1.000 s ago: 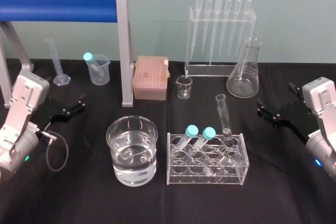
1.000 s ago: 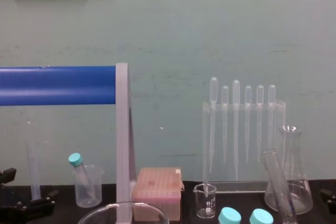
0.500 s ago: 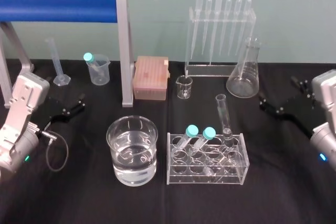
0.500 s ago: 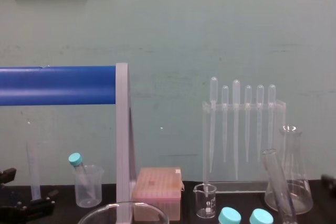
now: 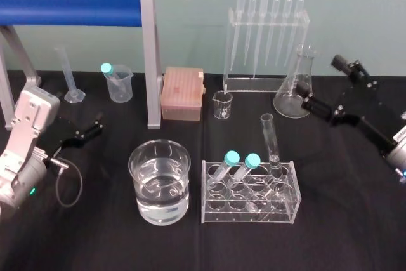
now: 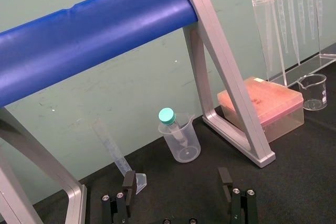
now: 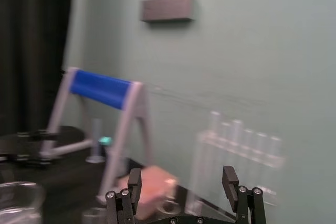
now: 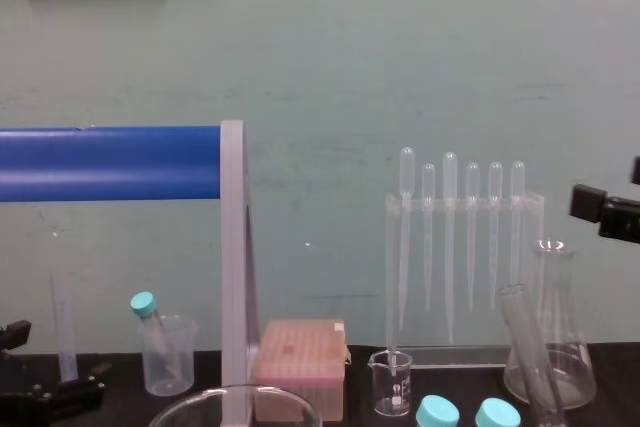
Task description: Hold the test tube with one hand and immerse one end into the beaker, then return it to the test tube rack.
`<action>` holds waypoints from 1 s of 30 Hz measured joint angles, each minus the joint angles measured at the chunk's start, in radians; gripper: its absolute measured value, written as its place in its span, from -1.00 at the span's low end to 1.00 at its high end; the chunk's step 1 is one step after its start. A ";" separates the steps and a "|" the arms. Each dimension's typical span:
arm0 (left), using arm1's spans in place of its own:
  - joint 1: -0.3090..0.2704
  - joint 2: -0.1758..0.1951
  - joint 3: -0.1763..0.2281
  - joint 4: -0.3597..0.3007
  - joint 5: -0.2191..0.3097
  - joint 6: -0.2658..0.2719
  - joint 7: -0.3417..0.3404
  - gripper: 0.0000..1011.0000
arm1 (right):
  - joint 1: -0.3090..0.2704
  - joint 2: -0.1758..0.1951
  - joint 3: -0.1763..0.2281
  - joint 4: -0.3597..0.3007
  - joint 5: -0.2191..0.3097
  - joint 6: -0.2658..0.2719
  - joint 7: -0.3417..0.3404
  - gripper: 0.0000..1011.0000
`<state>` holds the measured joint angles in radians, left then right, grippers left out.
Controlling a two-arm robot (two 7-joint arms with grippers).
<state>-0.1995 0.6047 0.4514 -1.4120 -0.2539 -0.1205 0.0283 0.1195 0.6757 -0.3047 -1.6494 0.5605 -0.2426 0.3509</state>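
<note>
The right gripper grips the clear uncapped test tube by its upper part (image 8: 518,311) next, to immerse one end into the beaker.
The test tube (image 5: 269,139) is a clear uncapped tube leaning in the back right hole of the clear test tube rack (image 5: 250,204); the chest view shows the test tube (image 8: 527,352) low on the right. The beaker (image 5: 160,182), wide and holding water, stands left of the rack, and its rim (image 8: 235,399) peeks in at the chest view's lower edge. My right gripper (image 5: 325,84) hangs open and empty above the table at the right, beside the conical flask; its fingers (image 7: 229,178) stand wide apart. My left gripper (image 5: 95,125) rests open at the far left, fingers (image 6: 129,184) apart.
Two teal-capped tubes (image 5: 241,160) lean in the rack's back holes. Along the back stand a pipette stand (image 5: 266,42), conical flask (image 5: 295,90), small beaker (image 5: 222,105), pink tip box (image 5: 183,93), plastic cup with a capped tube (image 5: 118,84) and graduated cylinder (image 5: 68,75). A blue-barred frame (image 5: 151,61) stands back left.
My right arm has lifted and swung back toward the conical flask, its open gripper now higher and farther from me. The left arm and the glassware have not moved.
</note>
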 joint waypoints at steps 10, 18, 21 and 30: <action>0.000 0.000 0.000 0.000 0.000 0.000 0.000 0.98 | 0.022 -0.001 -0.051 0.009 0.037 0.031 0.182 0.98; 0.000 0.000 0.000 0.000 0.000 0.000 0.000 0.98 | 0.057 -0.035 -0.087 0.054 0.028 0.090 0.233 0.98; 0.000 0.000 0.000 0.000 0.000 0.000 0.000 0.98 | 0.071 -0.052 -0.097 0.078 0.019 0.121 0.240 0.98; 0.000 0.000 0.000 0.000 0.000 0.000 0.000 0.98 | 0.078 -0.071 -0.097 0.099 -0.004 0.155 0.244 0.98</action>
<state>-0.1995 0.6047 0.4514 -1.4120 -0.2539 -0.1205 0.0283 0.1972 0.6049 -0.4019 -1.5500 0.5570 -0.0874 0.5947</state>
